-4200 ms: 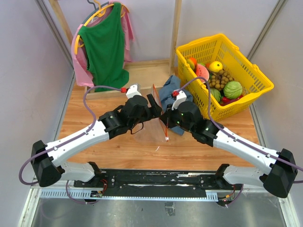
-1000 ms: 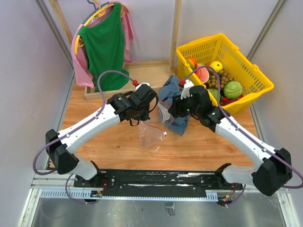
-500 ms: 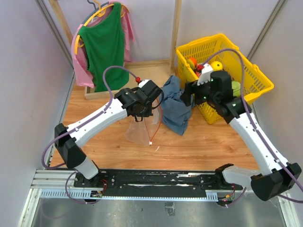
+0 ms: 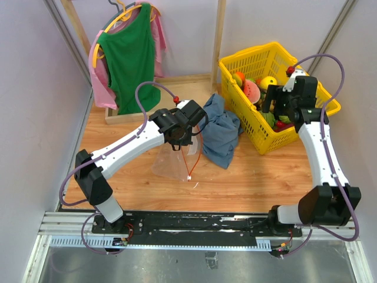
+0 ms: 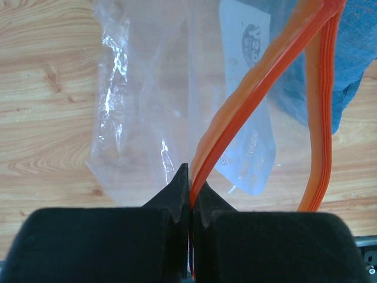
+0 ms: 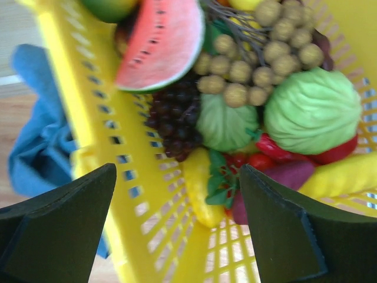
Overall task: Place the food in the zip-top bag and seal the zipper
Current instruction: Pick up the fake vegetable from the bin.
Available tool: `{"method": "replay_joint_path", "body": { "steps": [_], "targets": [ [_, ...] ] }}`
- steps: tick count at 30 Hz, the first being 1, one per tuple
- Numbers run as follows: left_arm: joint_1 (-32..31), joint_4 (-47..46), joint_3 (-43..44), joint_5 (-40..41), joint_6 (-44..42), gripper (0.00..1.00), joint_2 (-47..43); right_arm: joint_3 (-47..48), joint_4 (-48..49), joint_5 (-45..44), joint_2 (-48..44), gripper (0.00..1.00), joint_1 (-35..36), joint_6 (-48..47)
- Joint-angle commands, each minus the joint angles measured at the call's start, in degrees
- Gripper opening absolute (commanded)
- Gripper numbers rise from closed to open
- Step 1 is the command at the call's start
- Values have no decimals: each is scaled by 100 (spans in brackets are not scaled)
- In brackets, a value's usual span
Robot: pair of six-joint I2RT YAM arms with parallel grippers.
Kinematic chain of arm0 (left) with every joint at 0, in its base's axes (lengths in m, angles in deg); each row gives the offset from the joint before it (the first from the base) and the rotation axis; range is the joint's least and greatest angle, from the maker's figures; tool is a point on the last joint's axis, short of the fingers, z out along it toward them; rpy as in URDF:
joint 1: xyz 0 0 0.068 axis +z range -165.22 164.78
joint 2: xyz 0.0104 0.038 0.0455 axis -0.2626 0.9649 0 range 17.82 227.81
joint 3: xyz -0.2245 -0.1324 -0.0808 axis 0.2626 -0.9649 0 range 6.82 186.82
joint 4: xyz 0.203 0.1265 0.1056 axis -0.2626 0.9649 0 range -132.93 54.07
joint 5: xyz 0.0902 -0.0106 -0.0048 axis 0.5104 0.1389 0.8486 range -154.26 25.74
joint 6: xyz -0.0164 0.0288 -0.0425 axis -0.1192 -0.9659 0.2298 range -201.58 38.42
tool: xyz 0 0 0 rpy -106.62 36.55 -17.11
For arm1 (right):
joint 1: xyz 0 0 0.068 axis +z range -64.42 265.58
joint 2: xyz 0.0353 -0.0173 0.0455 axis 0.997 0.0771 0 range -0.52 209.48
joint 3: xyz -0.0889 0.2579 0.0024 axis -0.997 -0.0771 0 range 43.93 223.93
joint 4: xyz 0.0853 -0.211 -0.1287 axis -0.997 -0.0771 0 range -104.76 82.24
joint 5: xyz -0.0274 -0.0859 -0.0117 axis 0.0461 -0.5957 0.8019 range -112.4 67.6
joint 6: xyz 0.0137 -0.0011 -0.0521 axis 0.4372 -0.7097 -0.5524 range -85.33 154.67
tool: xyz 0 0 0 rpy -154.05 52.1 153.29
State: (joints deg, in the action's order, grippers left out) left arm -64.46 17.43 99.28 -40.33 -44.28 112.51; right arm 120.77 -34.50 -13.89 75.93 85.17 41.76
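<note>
My right gripper pinches the green cabbage [image 6: 312,109] by its edge nearest the purple piece next, leaving its round bulk ahead to enter the bag's opening.
The clear zip-top bag [image 4: 172,165] hangs over the wooden table. My left gripper [image 4: 189,140] is shut on one side of its red-orange zipper [image 4: 192,159]. In the left wrist view the fingertips [image 5: 189,187] pinch the zipper [image 5: 259,88], and the bag [image 5: 141,88] with its white label [image 5: 247,141] droops below, its mouth parted. My right gripper [image 4: 275,112] hovers open over the yellow basket [image 4: 321,115], holding nothing. Between its fingers [image 6: 178,171] lies the food: a yellow banana [image 6: 200,188], green cabbage [image 6: 312,109], red chili [image 6: 294,154], a purple piece [image 6: 283,177] and a watermelon slice [image 6: 159,41].
A blue-grey cloth [image 4: 221,132] lies crumpled between the bag and the basket. A green shirt [image 4: 129,56] hangs on a wooden rack at the back left. The basket wall [image 6: 76,88] stands right under my right gripper's left finger.
My right arm has swung away from the bag to above the basket, and its jaws have opened wider. My left arm has closed its gripper on the zipper and shifted the bag slightly.
</note>
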Motion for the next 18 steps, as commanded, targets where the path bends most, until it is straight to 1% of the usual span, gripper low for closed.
{"method": "replay_joint_path", "body": {
  "steps": [1,5,10,18],
  "targets": [
    [37,-26,246,35,-99,0,24,177,289,-576,389,88,-500,-30],
    [45,-52,281,19,-141,0,38,160,644,-1189,723,87,-720,-144],
    [45,-66,283,18,-169,0,35,191,1144,-1269,1352,85,-939,35],
    [63,-90,185,9,-186,0,-30,146,1776,-1696,2156,85,-995,112]
  ]
}}
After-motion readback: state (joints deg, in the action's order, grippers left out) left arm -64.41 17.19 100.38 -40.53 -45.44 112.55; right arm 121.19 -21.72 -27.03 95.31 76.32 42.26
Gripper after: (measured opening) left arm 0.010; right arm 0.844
